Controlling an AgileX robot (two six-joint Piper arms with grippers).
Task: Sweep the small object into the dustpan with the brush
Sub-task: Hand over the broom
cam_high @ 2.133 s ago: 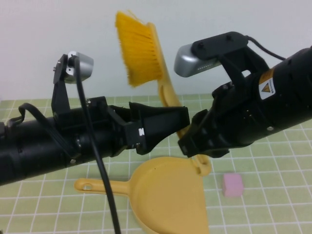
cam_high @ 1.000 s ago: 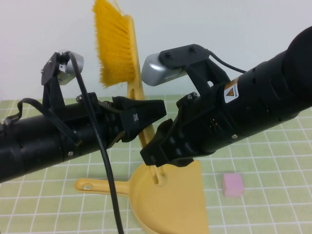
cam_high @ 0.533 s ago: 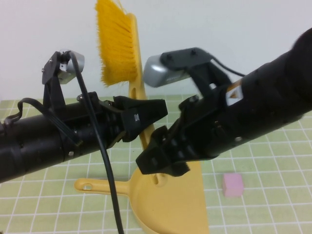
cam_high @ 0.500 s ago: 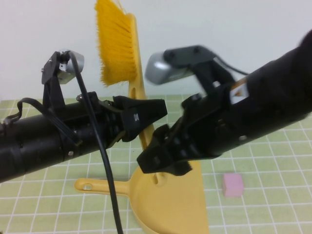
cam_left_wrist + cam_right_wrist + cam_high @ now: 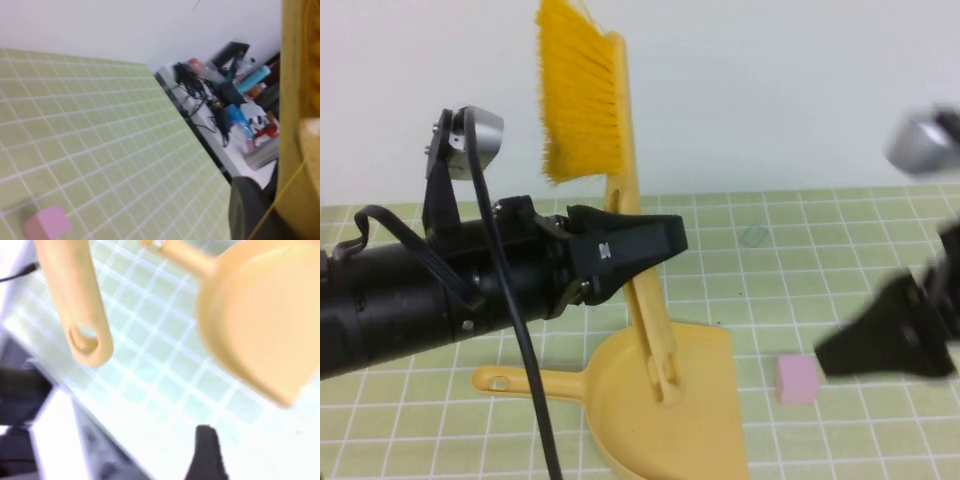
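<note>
My right gripper should move to the brush (image 5: 582,100) and grab its free lower handle end (image 5: 657,350), because my left gripper is covering the brush's middle below the bristles.
My left gripper (image 5: 645,245) is shut on the yellow brush (image 5: 582,100) and holds it upright above the table, bristles up. The brush's handle end (image 5: 663,372) hangs over the yellow dustpan (image 5: 695,430), which lies flat on the green grid mat. The small pink cube (image 5: 797,379) lies just right of the dustpan and also shows in the left wrist view (image 5: 47,222). My right gripper (image 5: 865,340) is a blurred shape at the right, above the mat beside the cube, open and empty. In the right wrist view one finger (image 5: 205,452) shows, with the brush handle (image 5: 75,305) and dustpan (image 5: 260,315) beyond it.
The green grid mat (image 5: 840,240) stretches behind and right of the dustpan. A white wall stands behind. In the left wrist view a cluttered bench (image 5: 230,105) lies beyond the table edge.
My right gripper has let go of the brush handle and swung away to the right, still high above the table. The left gripper keeps the brush, now shifted slightly right.
</note>
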